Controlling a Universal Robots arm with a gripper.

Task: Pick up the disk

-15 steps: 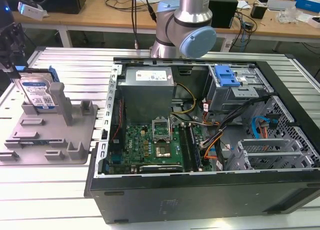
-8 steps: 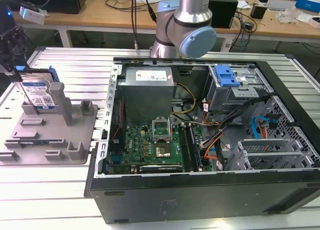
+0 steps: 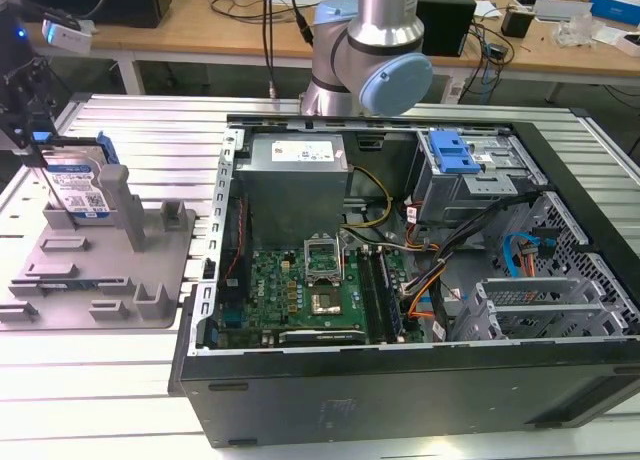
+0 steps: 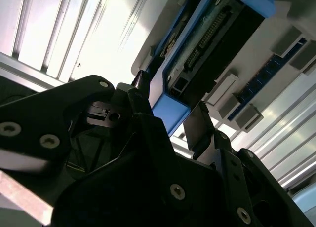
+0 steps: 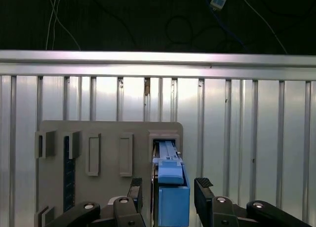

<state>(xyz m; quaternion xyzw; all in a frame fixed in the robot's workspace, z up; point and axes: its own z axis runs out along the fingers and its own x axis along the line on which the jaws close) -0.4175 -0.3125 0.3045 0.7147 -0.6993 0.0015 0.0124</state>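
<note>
My gripper closes on the disk next. Its fingers reach down over the disk's upper end (image 3: 72, 154), beside its blue bar, so closing now would catch the disk.
The disk (image 3: 78, 188) stands on edge in a slot of the grey holder tray (image 3: 110, 280), at the exterior view's left. Its white-and-blue label faces the camera, with a blue rail on top. My gripper (image 3: 42, 155) comes down over its upper end. In both wrist views the two black fingers straddle the disk's blue rail (image 5: 173, 197), one on each side with narrow gaps, so the gripper (image 5: 170, 185) is open around the disk (image 4: 170, 113). The disk's lower edge sits in the tray's slot (image 5: 165, 138).
An open computer case (image 3: 400, 280) fills the middle and right, with a blue-tabbed drive cage (image 3: 455, 155) inside. The arm's base (image 3: 380, 50) rises behind it. A ribbed metal table (image 3: 100, 380) lies under everything. A cluttered workbench (image 3: 540, 40) runs along the back.
</note>
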